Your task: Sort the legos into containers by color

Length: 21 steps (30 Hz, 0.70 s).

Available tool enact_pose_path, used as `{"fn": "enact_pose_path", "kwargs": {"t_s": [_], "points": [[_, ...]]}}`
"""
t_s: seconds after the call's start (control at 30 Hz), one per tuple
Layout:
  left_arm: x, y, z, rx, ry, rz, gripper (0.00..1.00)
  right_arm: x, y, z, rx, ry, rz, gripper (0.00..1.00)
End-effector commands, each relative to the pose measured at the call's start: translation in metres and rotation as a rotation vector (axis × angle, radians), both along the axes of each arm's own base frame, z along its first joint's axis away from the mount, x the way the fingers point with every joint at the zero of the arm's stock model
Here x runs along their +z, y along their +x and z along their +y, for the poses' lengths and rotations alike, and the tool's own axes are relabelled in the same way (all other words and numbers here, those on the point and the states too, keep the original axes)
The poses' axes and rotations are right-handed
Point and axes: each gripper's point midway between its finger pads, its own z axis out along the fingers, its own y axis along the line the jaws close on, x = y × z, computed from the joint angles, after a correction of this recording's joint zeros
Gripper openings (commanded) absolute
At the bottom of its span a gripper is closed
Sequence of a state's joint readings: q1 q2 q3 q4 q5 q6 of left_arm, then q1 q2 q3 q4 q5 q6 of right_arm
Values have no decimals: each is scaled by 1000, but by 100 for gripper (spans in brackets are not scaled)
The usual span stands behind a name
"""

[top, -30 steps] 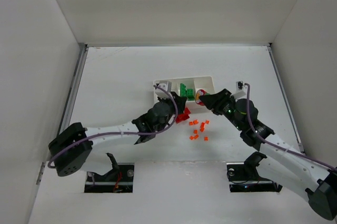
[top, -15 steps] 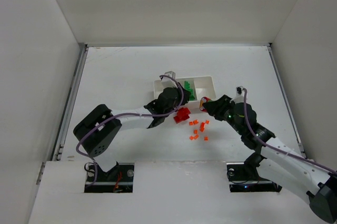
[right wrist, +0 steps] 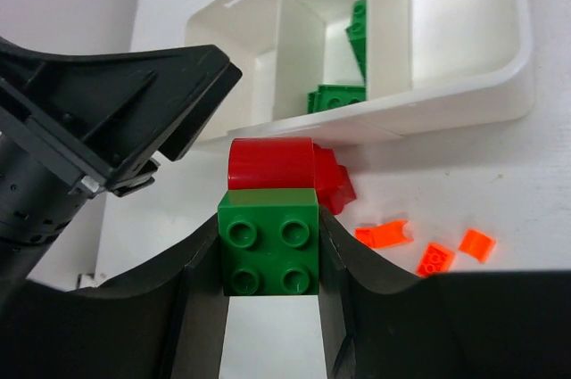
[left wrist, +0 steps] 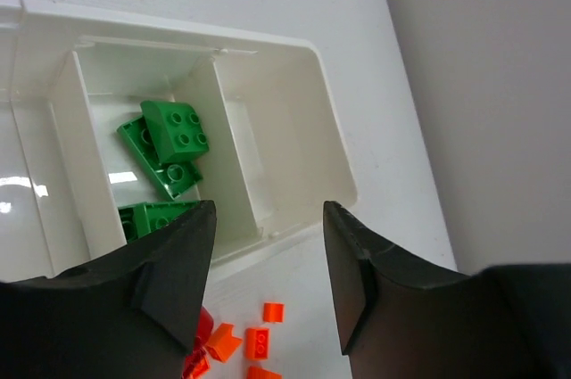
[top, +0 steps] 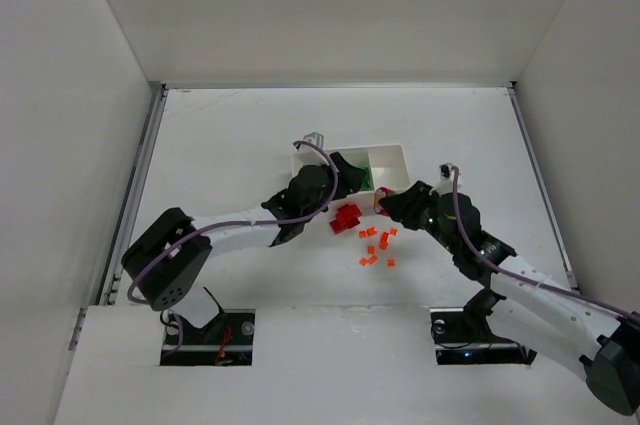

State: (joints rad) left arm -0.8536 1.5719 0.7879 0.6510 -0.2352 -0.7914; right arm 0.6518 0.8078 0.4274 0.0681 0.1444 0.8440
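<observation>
I should reach for the red brick with my left gripper and grab it by its exposed end, so the red brick's end by my right gripper stays free for separating.
The white three-compartment tray [top: 388, 154] lies at mid table. Green bricks [left wrist: 167, 141] fill its middle compartment; the right compartment [left wrist: 278, 154] is empty. My left gripper [top: 336, 178] hovers open and empty over the tray's front wall [left wrist: 268, 259]. My right gripper [top: 385, 203] is shut on a green four-stud brick [right wrist: 269, 241], held above the table in front of the tray. A red rounded piece [right wrist: 270, 163] sits against that brick's far end. Red bricks [top: 347, 218] and several tiny orange bits [top: 377, 245] lie on the table before the tray.
The left compartment of the tray [left wrist: 36, 174] is mostly hidden under my left arm. The left gripper's black body [right wrist: 134, 102] is close on the left of my right gripper. White walls enclose the table on three sides.
My left gripper has risen from the red bricks and moved back over the tray's front wall. My right gripper has drawn a little nearer, away from the tray, holding the green brick.
</observation>
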Motion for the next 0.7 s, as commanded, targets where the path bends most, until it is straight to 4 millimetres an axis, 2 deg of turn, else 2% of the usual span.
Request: {"fn": "enact_pose_path", "kwargs": {"t_s": [0.0,0.13,0.33,0.47,0.67], "points": [[41,-15,7,-19,-145,-19,50,47,1,22,83,122,-106,14],[54,-36,21,-46,-270,19,52,62,0,39,155,223,-104,14],[58,-60,37,-71,-450,104,54,84,10,64,206,355,-105,14],[57,-65,48,-69,-532,127,56,97,12,86,257,460,-86,14],[61,-59,68,-49,-610,107,60,91,12,111,305,529,-28,14]]}}
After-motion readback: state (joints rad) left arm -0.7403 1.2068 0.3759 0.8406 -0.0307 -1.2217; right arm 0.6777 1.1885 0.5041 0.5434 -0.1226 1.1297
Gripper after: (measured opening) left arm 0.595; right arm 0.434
